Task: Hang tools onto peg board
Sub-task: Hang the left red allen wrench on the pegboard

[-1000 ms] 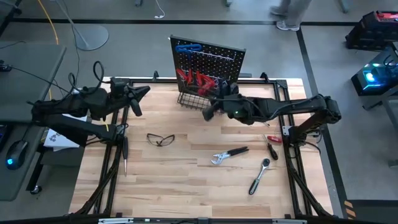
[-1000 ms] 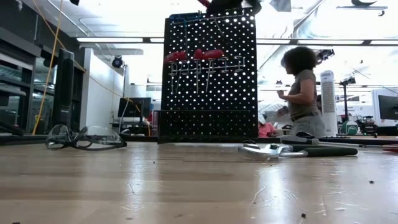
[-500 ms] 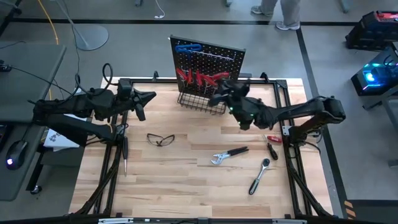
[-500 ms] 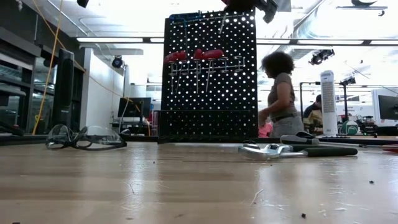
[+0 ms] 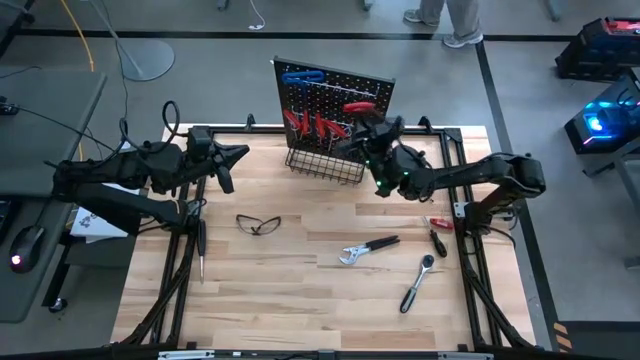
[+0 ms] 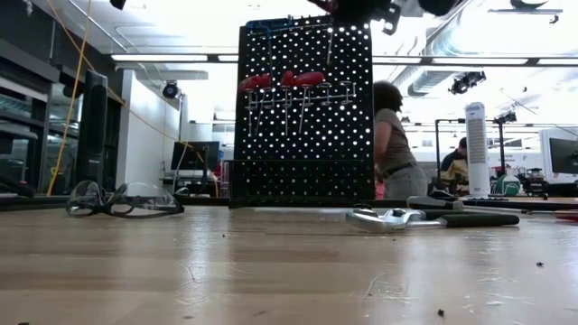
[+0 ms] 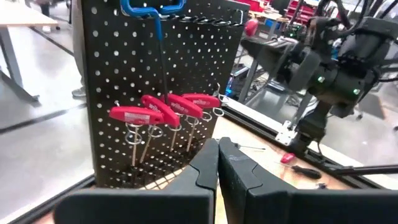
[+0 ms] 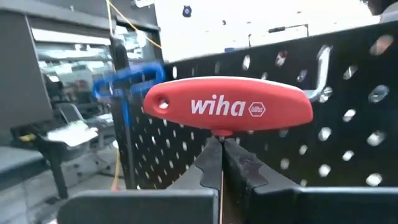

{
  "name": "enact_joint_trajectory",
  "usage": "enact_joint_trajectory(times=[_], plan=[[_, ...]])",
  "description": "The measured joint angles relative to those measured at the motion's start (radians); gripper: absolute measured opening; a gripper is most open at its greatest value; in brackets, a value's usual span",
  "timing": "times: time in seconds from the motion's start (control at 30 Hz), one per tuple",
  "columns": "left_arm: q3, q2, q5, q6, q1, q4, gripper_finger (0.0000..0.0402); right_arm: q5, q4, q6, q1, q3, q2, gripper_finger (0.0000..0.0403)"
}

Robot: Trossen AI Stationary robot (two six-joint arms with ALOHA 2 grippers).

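Note:
The red T-key's handle [image 5: 358,106] is higher than the hanging T-keys' row [image 5: 305,124], so my right gripper lowers the T-key toward that row next, before releasing it.
The black peg board [image 5: 340,90] stands at the table's far edge, its wire basket [image 5: 322,163] along the bottom. Red T-keys [image 5: 310,123] and a blue T-key [image 5: 298,75] hang from its hooks. My right gripper [image 5: 366,124] is right in front of the board's right part, shut on another red T-key [image 8: 227,106]. An adjustable wrench [image 5: 368,248], a chrome ratchet [image 5: 418,283], and a red screwdriver [image 5: 438,223] beside a black one [image 5: 437,241] lie flat on the table. My left gripper [image 5: 238,153] hovers shut and empty, left of the board. My right gripper pinches the red T-key's thin shaft [image 8: 215,139] between its two fingers, just below the handle. The fingers reach toward the board from the table's near right, about level. The red handle [image 5: 360,107] lies crosswise beyond the fingertips, lifted clear, close to the board's face.
Safety glasses [image 5: 258,224] lie left of the table's middle, and a dark screwdriver [image 5: 200,250] lies by the left frame rail. A person [image 6: 393,135] walks in the room behind the board. Bare wood lies along the near edge.
My right gripper has gone from in front of the basket toward the far edge and up the board's face. It has tipped upward from pointing toward the table's left, bringing the red T-key's handle up before the board's upper right holes. The person behind the board has walked leftward.

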Motion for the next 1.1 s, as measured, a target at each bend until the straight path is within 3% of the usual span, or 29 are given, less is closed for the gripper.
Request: enact_joint_trajectory(times=[0.3,0.7,1.1], plan=[[0.000,0.000,0.004,0.012,-0.001,-0.018,0.0000,0.021,0.006,-0.011,-0.025,-0.002,0.079,0.0000],[0.000,0.000,0.005,0.006,-0.001,-0.023,0.0000,0.036,-0.009,-0.055,-0.046,-0.002,0.086,0.0000],[0.000,0.000,0.005,0.006,-0.001,-0.023,0.0000,0.017,-0.088,0.029,-0.064,-0.002,0.086,0.0000]])
